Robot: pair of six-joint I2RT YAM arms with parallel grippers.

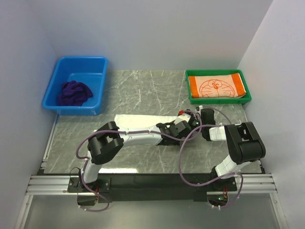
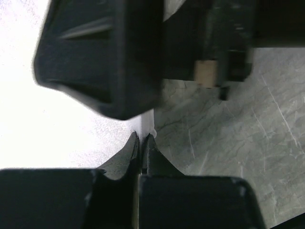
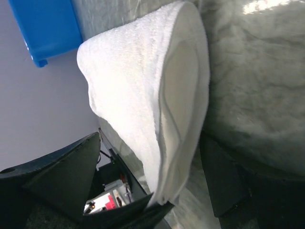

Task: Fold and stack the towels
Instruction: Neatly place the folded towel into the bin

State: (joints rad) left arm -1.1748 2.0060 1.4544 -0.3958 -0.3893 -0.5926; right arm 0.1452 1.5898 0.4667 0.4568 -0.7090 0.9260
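Observation:
My right gripper grabs the folded white towel by its raised end next, layers together, so it trails flat for stacking in the green tray [image 1: 217, 100].
The white towel [image 1: 137, 119] lies folded in a long strip on the marble table, partly under my left arm. My left gripper [image 1: 177, 127] is shut on the strip's right end; in the left wrist view its tips [image 2: 143, 137] pinch the towel's edge [image 2: 57, 119]. My right gripper [image 1: 194, 122] is open just right of it. In the right wrist view its fingers [image 3: 71, 171] stand wide on either side of the towel's raised end [image 3: 143, 95]. The orange Doraemon towel [image 1: 217, 87] lies folded in the green tray [image 1: 217, 100]. The dark purple towel [image 1: 74, 92] lies crumpled in the blue bin [image 1: 76, 107].
The blue bin stands at the back left and the green tray at the back right. White walls close in on the left, back and right. The arm bases and cables sit along the near edge on a metal rail [image 1: 152, 183].

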